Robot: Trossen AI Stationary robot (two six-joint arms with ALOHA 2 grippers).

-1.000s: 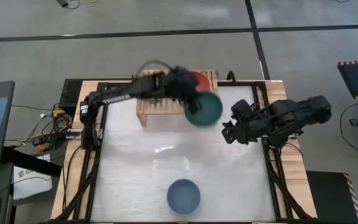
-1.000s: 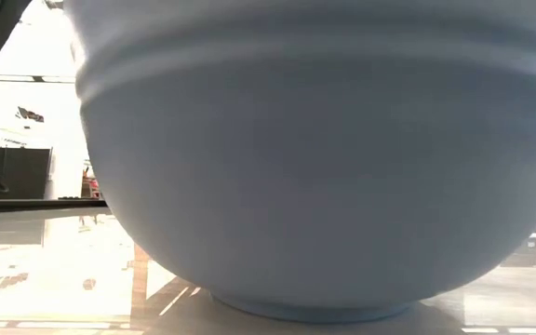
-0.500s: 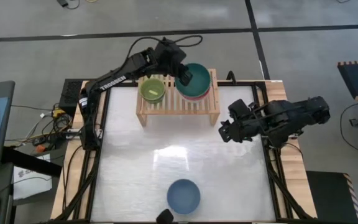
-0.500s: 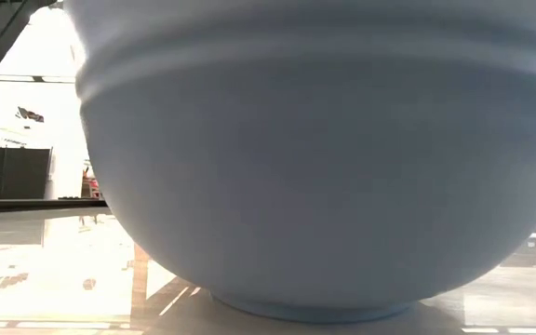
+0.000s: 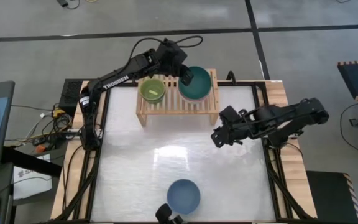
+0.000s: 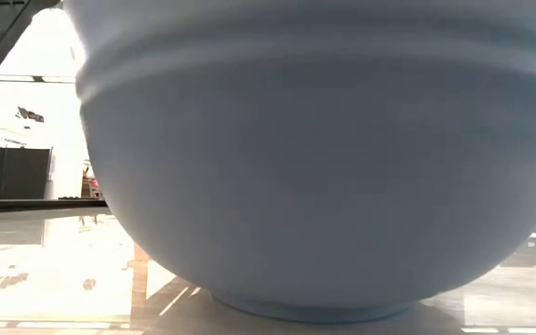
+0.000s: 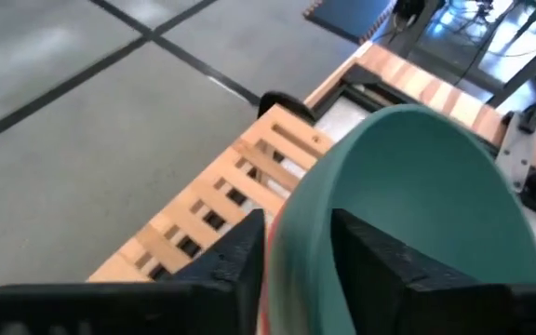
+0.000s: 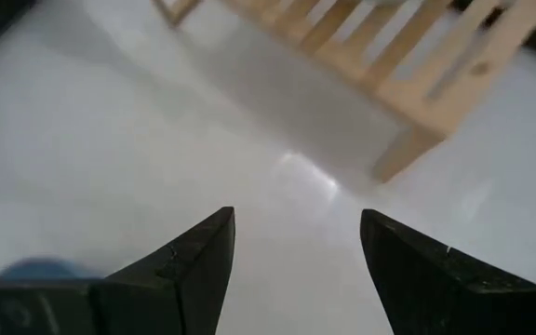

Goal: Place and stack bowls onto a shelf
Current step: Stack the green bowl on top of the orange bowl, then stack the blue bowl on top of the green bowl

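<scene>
I should next grab the slate blue bowl by its rim with my right gripper, so that I can stack the bowl onto the shelf.
The dark green bowl sits on the right part of the light-wood shelf, nested in a red bowl whose rim just shows beside it. My left gripper is at the green bowl's left rim, opening to release it. A lime green bowl stands on the shelf's left part. The slate blue bowl stands on its foot near the table's near edge and fills the low view. My right gripper hovers open over the table, right of the middle, touching nothing. My left gripper is letting go of the dark green bowl's rim, on the side toward the table's left. One finger is inside the bowl and one outside. The fingers come slanting down from the far left. The bowl rests in the red bowl on the shelf.
The shelf stands at the table's far edge; its slats and right leg show in the wrist views. Bare white table lies between shelf and blue bowl. A small dark object sits at the near edge.
My left gripper has carried the dark green bowl, then tipped and in front of the shelf's right end, toward the far edge and onto the red bowl, where it now sits level. My right gripper has moved toward the table's left and near edge, out over the table.
</scene>
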